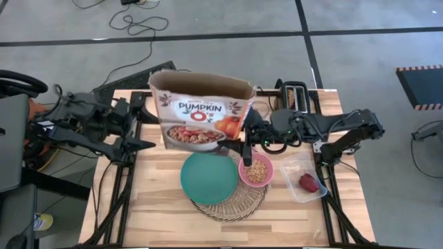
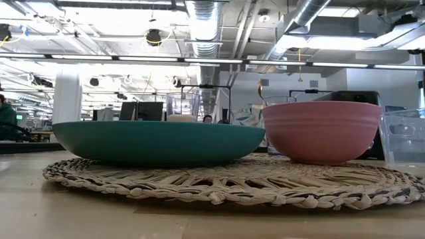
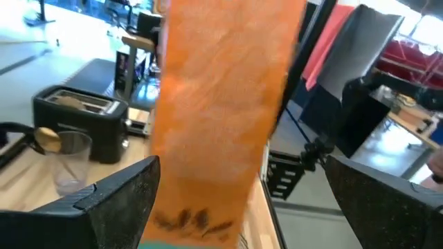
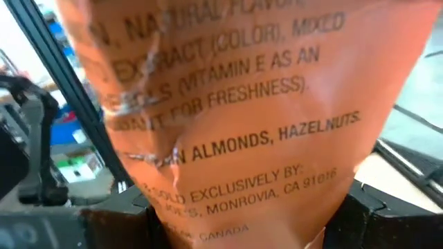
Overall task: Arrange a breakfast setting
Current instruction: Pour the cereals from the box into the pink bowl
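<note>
Next, to stand up the cereal box (image 1: 201,114), my left gripper grabs its narrow orange side's lower part.
The orange-white cereal box (image 1: 201,114) hangs above the table's middle, its open top tipped toward the far edge, with my right gripper (image 1: 246,145) shut on it. My left gripper (image 1: 142,124) stands open to the box's left, apart from it. A teal plate (image 1: 208,178) and a pink bowl (image 1: 256,169) with cereal in it rest on the round straw mat (image 1: 232,200). The low view shows plate (image 2: 159,141), bowl (image 2: 322,131) and mat (image 2: 232,179), but not the box. My right gripper pinches the box's lower right edge (image 4: 242,200) between its two fingers, one on each broad face, with the printed narrow side toward the wrist. The fingers come level from the table's right. The cardboard is creased there, and the box is lifted clear of the table.
A clear tub (image 1: 304,176) holding a red fruit (image 1: 308,182) lies right of the bowl. The black toaster (image 1: 294,93) stands at the far right, with a clear glass (image 3: 73,162) near it. Another glass (image 2: 182,106) stands behind the plate. Bare wood lies toward the near edge.
</note>
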Controlling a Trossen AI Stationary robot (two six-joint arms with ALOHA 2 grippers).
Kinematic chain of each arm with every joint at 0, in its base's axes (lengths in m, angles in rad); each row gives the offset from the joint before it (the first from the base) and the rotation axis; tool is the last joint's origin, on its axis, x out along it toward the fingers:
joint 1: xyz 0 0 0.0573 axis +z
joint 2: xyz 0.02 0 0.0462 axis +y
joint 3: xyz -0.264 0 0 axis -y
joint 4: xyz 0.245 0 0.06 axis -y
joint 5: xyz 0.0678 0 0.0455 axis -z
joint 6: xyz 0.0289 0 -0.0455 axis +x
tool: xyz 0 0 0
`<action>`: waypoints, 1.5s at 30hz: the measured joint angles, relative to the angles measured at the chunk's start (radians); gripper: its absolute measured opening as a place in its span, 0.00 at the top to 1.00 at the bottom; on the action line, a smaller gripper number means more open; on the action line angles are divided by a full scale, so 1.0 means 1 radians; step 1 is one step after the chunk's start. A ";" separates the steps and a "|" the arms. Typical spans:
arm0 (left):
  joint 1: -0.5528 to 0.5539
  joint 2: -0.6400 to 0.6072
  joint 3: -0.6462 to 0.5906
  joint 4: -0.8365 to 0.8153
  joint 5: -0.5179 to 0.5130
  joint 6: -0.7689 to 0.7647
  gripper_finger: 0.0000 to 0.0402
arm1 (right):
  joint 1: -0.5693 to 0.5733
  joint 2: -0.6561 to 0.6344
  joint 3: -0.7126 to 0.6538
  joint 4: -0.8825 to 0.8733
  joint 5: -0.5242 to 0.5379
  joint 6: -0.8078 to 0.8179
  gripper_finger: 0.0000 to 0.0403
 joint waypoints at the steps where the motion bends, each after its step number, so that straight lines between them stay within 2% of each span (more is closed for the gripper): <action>1: 0.000 0.001 0.000 -0.001 -0.002 0.000 0.02 | -0.003 -0.001 0.000 0.011 -0.001 0.000 0.33; 9: 0.000 0.059 -0.008 0.009 -0.133 0.043 0.02 | -0.008 0.011 0.000 0.031 -0.007 0.003 0.33; 14: 0.000 0.081 -0.007 0.041 -0.092 0.034 0.02 | -0.007 0.011 0.000 0.033 -0.012 0.009 0.33; 21: 0.000 0.126 -0.007 0.095 -0.091 0.032 0.04 | -0.006 0.011 0.000 0.033 -0.014 0.008 0.33; 25: 0.000 0.142 -0.007 0.094 -0.091 0.031 0.12 | -0.006 0.011 0.000 0.027 -0.014 0.008 0.33; 35: 0.000 0.141 -0.007 0.101 -0.094 0.031 0.47 | -0.008 0.011 0.000 0.029 -0.017 0.007 0.33; 38: 0.000 0.141 -0.007 0.101 -0.094 0.033 0.51 | -0.008 0.011 0.000 0.030 -0.017 0.007 0.31; 45: 0.000 0.139 -0.007 0.102 -0.093 0.034 0.52 | -0.008 0.011 0.000 0.035 -0.005 0.024 0.23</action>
